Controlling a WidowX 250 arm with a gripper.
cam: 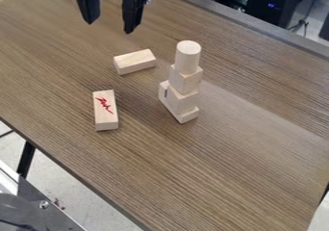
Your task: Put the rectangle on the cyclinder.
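Note:
My gripper grabs the rectangle by the middle of its long sides next, to keep it level, since its ends stretch far out to either side.
At the top of the camera view, the black gripper (110,27) hangs over the table's far part, its two fingers wide apart with nothing between them. A wooden cylinder (187,57) stands upright on top of a stack of wooden blocks right of centre. Two rectangular blocks lie on the table: a plain rectangle (135,61) to the left of the cylinder, below the gripper in the view, and a rectangle with red marks (105,109) farther left and nearer the camera. Neither rectangle touches the stack or the gripper.
Under the cylinder, the stack has a cube (185,80), another block (182,99) and a base block (187,115). The brown wooden table (244,162) has its left edge running diagonally toward the bottom. Dark equipment (273,4) stands beyond the far edge.

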